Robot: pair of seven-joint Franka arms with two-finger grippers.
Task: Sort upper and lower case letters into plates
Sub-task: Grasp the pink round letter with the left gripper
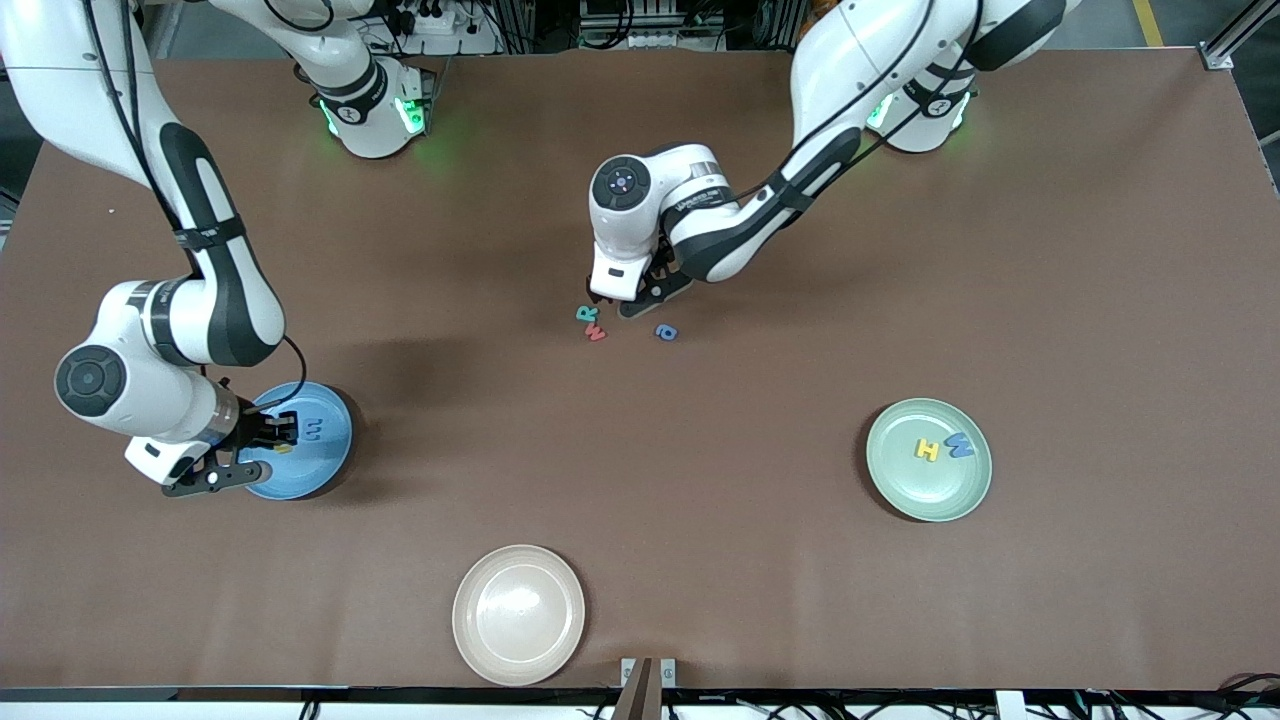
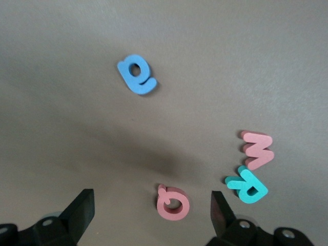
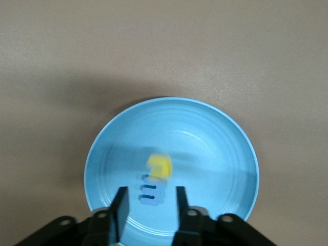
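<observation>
My left gripper lowers before it closes on the red round letter. Its fingers stop above the letter, so closing now would miss.
My left gripper is open, low over a group of letters mid-table. In the left wrist view a red round letter lies on the table between its open fingers. Beside it lie a teal R, a red w and a blue round letter. My right gripper is open over the blue plate, which holds a blue m and a yellow piece. The pale green plate holds a yellow H and a blue letter.
A beige plate lies at the table edge nearest the front camera. The blue plate is toward the right arm's end, the green plate toward the left arm's end. Bare brown table lies between them.
</observation>
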